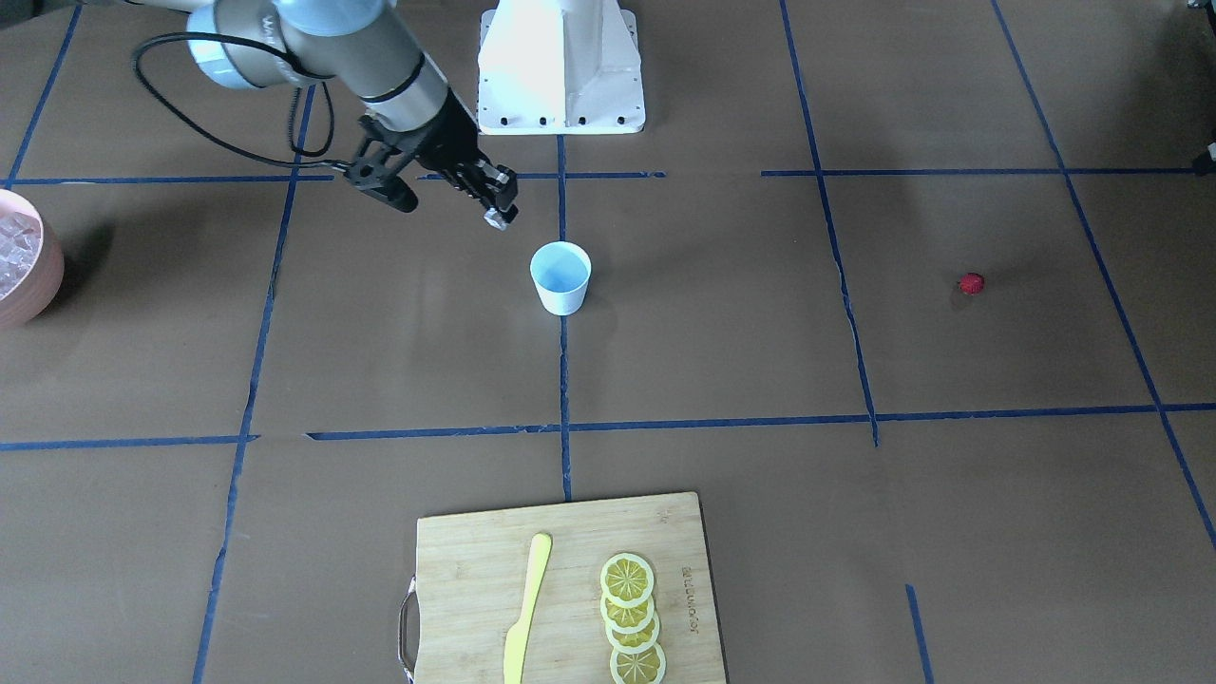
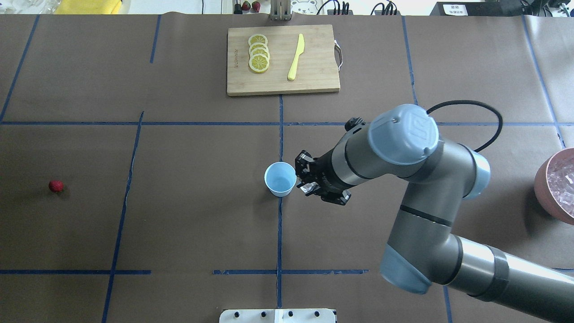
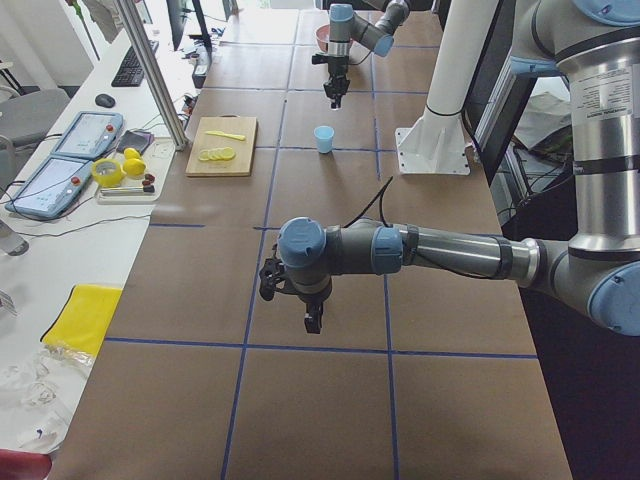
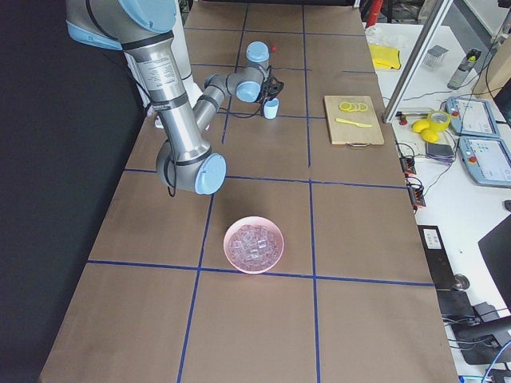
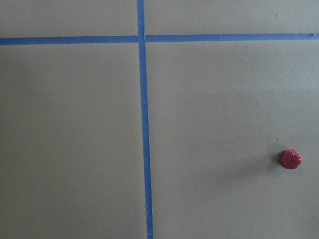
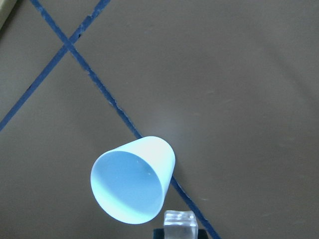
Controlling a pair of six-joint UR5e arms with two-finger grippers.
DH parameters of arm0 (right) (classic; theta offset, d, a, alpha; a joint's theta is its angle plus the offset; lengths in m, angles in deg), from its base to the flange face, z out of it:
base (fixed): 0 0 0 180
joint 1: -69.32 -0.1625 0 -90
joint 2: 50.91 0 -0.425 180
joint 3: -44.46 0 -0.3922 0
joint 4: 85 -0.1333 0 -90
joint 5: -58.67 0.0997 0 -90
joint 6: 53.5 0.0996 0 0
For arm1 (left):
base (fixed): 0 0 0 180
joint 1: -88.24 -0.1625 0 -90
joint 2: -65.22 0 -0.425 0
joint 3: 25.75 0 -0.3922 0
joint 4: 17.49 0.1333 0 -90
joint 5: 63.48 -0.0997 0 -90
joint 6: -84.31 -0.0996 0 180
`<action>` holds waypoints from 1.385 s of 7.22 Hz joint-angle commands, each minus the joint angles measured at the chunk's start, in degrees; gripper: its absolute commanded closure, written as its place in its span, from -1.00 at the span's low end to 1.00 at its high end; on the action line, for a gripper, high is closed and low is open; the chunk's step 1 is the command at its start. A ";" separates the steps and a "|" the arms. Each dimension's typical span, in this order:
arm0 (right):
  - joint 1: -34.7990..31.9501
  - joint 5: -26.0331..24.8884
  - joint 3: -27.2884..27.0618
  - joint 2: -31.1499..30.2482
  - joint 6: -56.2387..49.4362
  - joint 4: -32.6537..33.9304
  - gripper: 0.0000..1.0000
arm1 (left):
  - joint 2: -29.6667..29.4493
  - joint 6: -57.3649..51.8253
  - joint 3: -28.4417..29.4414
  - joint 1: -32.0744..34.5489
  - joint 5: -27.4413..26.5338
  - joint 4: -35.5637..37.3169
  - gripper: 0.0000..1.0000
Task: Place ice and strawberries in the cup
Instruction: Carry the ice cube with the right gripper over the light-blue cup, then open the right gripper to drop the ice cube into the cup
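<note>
The ice cube (image 1: 499,218) hangs outside the cup's white rim. My right gripper needs to move the cube over the cup's opening (image 1: 560,266) before it lets go.
The white cup (image 2: 280,178) with its pale blue inside stands upright at the table's middle and looks empty in the right wrist view (image 6: 132,184). My right gripper (image 2: 304,181) hovers just to the right of its rim, shut on a clear ice cube (image 6: 180,221), which also shows in the front view (image 1: 500,219). The cube is beside the rim, not over the mouth. More ice fills the pink bowl (image 2: 556,184) at the far right. The red strawberry (image 2: 56,185) lies alone at the far left and shows in the left wrist view (image 5: 290,159). My left gripper (image 3: 312,320) hovers over the table; I cannot tell whether it is open.
A wooden cutting board (image 2: 314,80) at the table's far edge holds several lemon slices (image 2: 258,54) and a yellow knife (image 2: 296,57). The white robot base (image 1: 560,66) stands behind the cup. Blue tape lines cross the brown table.
</note>
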 commanded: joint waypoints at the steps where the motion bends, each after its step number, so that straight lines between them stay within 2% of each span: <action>1: 1.43 -4.21 5.43 5.29 1.48 -0.31 0.98 | 0.10 0.00 0.02 0.00 0.53 -0.53 -1.00; 4: 1.43 -5.71 8.95 7.67 1.48 -0.31 0.94 | 0.11 0.00 0.02 0.00 0.97 -0.53 -1.00; 5: 1.43 -5.72 8.87 7.33 1.48 -0.31 0.80 | 0.11 0.00 0.02 0.00 0.97 -0.53 -1.00; 6: 1.43 -5.63 8.78 7.15 1.22 -0.31 -0.02 | 0.11 0.00 0.02 0.00 0.97 -0.53 -1.00; 7: 1.43 -5.72 8.87 7.15 1.13 -0.31 -0.21 | 0.11 0.00 0.02 0.00 0.97 -0.53 -1.00; 8: 1.43 -5.72 8.87 7.24 1.13 -0.31 -0.30 | 0.71 0.00 0.02 0.00 0.97 -0.61 -1.00; 10: 1.43 -5.72 8.87 7.32 1.21 -0.22 -0.30 | 0.81 0.00 0.02 0.00 1.32 -0.62 -1.00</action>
